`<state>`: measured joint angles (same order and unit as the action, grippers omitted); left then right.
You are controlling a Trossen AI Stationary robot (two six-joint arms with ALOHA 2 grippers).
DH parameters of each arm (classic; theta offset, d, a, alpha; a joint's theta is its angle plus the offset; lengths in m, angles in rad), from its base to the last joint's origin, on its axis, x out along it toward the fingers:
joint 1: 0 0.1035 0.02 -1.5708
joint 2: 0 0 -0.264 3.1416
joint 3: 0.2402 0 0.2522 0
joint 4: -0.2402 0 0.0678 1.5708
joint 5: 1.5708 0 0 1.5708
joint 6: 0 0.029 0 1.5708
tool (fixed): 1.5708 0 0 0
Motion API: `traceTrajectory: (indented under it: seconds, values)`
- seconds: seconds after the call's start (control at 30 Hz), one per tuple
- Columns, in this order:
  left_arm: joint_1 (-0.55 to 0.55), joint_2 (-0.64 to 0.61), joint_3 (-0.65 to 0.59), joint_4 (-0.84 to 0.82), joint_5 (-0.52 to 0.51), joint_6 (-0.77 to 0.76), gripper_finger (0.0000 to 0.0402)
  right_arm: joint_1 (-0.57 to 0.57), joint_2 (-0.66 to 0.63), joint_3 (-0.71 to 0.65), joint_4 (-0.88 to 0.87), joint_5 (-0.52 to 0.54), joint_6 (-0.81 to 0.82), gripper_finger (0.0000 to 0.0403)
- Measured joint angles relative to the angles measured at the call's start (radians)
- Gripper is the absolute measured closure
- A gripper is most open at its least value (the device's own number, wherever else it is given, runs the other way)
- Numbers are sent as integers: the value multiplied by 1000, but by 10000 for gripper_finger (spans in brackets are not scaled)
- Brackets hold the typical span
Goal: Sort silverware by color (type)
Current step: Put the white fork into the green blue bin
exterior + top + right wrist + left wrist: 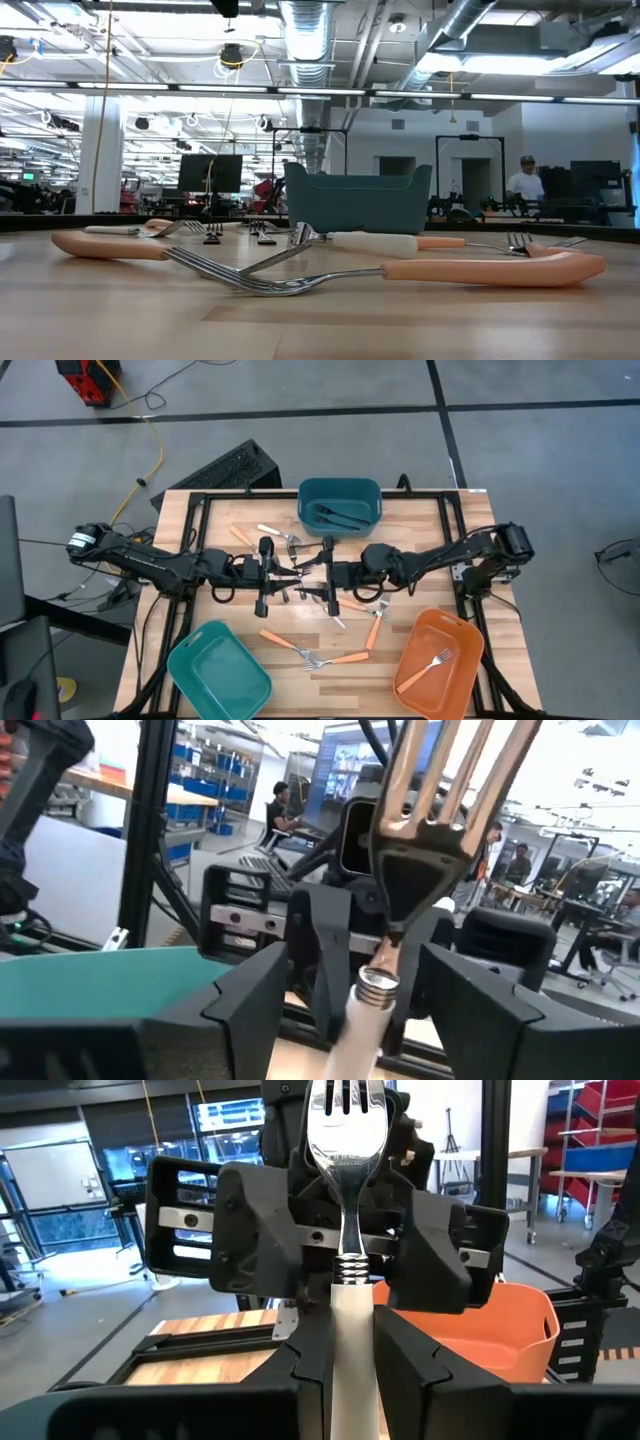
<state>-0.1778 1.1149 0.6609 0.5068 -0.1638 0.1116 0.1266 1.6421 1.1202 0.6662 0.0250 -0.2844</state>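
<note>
My right gripper grabs the white-handled fork by the silver collar at its neck next, to get the fork into the light teal bin.
My two grippers meet above the table's middle. My left gripper is shut on a fork with a white handle and a silver head. The fork's head points at my right gripper. That gripper is open, with a finger on either side of the fork's neck and a gap on both sides. More silverware lies flat on the wood: orange-handled forks and a white-handled one. My left gripper pinches the fork's white handle between its two fingers. The fingers come level from the table's left and lie along the fork. The fork sticks out ahead of them toward the table's right, head foremost, lifted clear of the table.
A dark teal bin with dark utensils stands at the far middle. A lighter teal bin is at the near left. An orange bin holding one fork is at the near right. A black frame runs round the table.
</note>
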Motion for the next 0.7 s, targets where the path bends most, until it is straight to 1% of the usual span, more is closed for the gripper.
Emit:
traceTrajectory:
  seconds: [0.1, 0.2, 0.27, 0.47, 0.7]
  values:
    - [0, 0, 0, -3, -4, 1, 367, 2, -2, 0, 3, 0, -5, 170]
    - [1, 0, 0, -3, -5, 6, 367, 0, -8, 0, 2, 0, -5, 198]
    - [1, 0, 0, -3, -5, 10, 367, 0, -9, 0, 3, 0, -5, 227]
    - [1, 0, 0, -4, -2, 15, 367, 0, -9, 0, 0, 0, 2, 335]
    - [1, 0, 0, -8, -2, 14, 365, 0, -10, 0, -13, 0, 0, 338]
